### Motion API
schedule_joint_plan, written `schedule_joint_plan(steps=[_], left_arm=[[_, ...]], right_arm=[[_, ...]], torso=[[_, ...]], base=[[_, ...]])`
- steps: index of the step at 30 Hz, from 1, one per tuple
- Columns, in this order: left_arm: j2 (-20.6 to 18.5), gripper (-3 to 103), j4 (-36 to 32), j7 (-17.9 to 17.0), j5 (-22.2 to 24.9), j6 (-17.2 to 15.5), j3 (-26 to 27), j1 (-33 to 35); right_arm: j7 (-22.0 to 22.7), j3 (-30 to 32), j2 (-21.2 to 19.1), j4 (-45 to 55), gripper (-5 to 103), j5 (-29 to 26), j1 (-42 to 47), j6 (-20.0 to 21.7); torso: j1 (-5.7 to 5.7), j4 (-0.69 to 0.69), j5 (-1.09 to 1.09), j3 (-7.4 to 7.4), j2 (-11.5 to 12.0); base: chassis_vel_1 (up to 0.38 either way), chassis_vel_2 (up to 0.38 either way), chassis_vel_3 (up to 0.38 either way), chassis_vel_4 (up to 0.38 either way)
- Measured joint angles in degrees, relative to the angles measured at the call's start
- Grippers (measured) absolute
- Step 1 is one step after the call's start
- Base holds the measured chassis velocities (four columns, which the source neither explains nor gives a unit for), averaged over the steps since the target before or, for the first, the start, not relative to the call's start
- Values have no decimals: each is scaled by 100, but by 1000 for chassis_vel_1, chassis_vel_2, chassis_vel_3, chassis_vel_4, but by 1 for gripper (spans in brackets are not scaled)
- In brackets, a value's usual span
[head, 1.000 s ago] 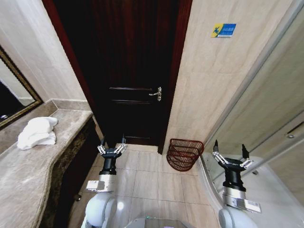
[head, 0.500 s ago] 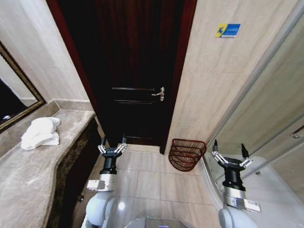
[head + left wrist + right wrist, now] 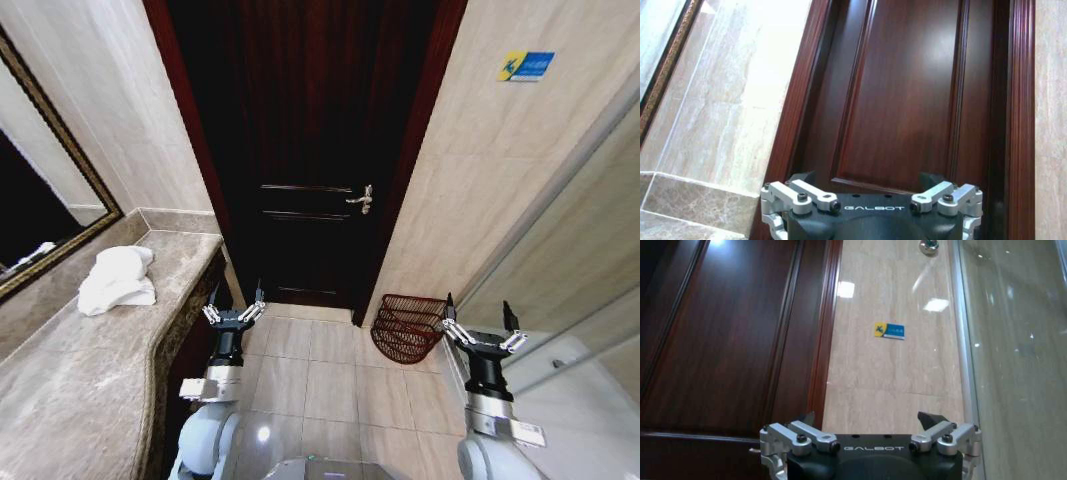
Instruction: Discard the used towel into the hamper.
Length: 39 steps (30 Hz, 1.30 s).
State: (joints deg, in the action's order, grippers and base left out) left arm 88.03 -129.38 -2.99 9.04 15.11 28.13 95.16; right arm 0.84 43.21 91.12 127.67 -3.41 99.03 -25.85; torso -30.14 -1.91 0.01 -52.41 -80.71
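I should next use my left gripper to grab the towel by its raised bunched top (image 3: pixel 123 262), because the towel's lower edge (image 3: pixel 122 299) lies flat on the marble.
A crumpled white towel (image 3: pixel 116 279) lies on the marble counter (image 3: pixel 70 380) at the left, below the mirror. The dark red-brown openwork hamper (image 3: pixel 409 327) stands on the floor tiles against the wall, right of the door. My left gripper (image 3: pixel 234 303) is held up in front of the counter's end, open and empty. My right gripper (image 3: pixel 479 324) is raised near the glass partition, just right of the hamper, also open and empty. Both are well away from the towel.
A dark wooden door (image 3: pixel 310 150) with a metal handle (image 3: pixel 360 199) stands shut straight ahead. A framed mirror (image 3: pixel 40 210) hangs over the counter. A glass shower partition (image 3: pixel 560 300) runs along the right. Beige floor tiles (image 3: pixel 320 380) lie between counter and hamper.
The whole picture has shifted right, so the camera has turned left. Both arms keep the same raised pose with open fingers. Towel and hamper lie where they were.
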Motion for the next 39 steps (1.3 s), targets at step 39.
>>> schedule_joint_plan(steps=[39], left_arm=[[391, 100, -98, -215, -182, -91, 146, 130]], right_arm=[[17, 15, -216, -122, 100, -78, -356, -82]], torso=[[0, -3, -1, 0, 0]], base=[[80, 81, 83, 85]])
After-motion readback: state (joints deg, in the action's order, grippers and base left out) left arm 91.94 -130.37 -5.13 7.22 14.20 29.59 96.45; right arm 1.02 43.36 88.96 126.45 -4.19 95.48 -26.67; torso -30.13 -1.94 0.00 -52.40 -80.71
